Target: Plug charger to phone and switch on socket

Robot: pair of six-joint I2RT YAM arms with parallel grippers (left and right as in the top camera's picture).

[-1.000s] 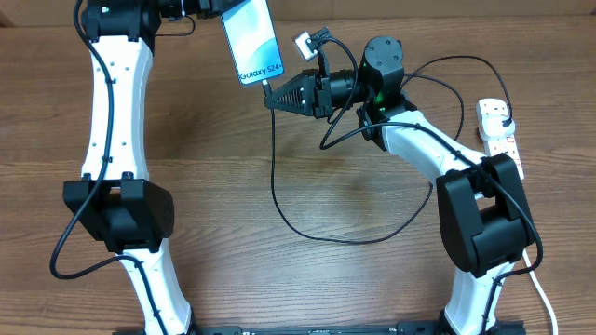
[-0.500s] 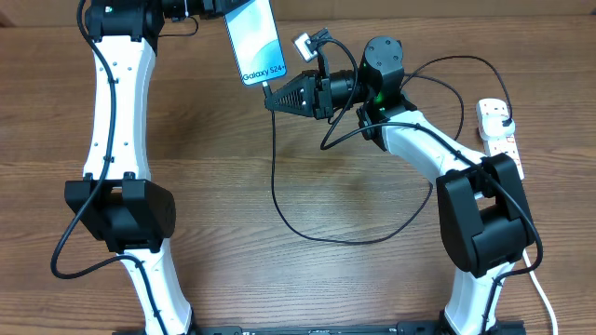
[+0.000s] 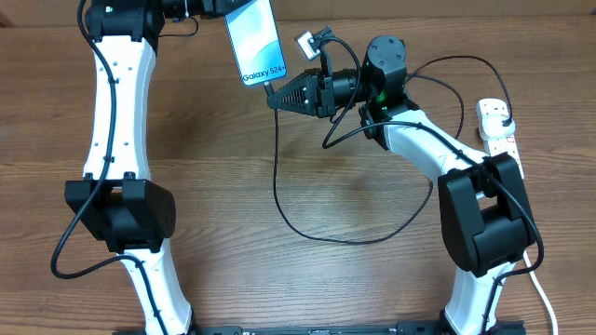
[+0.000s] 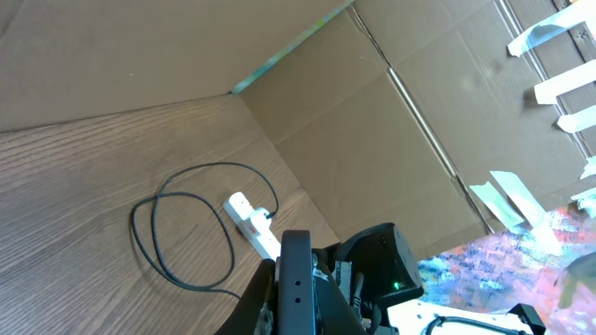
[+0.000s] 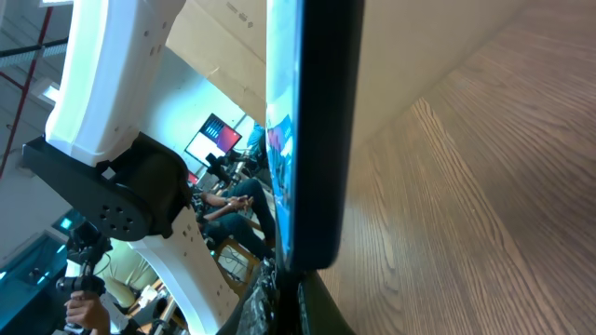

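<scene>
The charger connector (image 3: 268, 88) sits flush against the phone's bottom edge (image 3: 264, 82) and would rest plugged in if released. I need to open my right gripper.
My left gripper (image 3: 222, 9) is shut on the top of the phone (image 3: 255, 39) and holds it above the table at the back, screen up, reading "Galaxy S24+". In the left wrist view the phone (image 4: 297, 284) shows edge-on between my fingers. My right gripper (image 3: 273, 99) is shut on the charger connector tip, which sits right at the phone's bottom edge (image 5: 312, 140). The black charger cable (image 3: 307, 228) loops across the table to its plug in the white socket (image 3: 497, 130) at the right edge. The socket also shows in the left wrist view (image 4: 251, 221).
Cardboard walls (image 4: 391, 130) stand behind the table. The socket's thick white cord (image 3: 543, 293) runs down the right side. The right arm's own black cables (image 3: 438, 79) arc near its wrist.
The right gripper with the connector has shifted slightly right and settled under the phone's bottom edge. The phone moved a little right one second ago and has stayed still since.
</scene>
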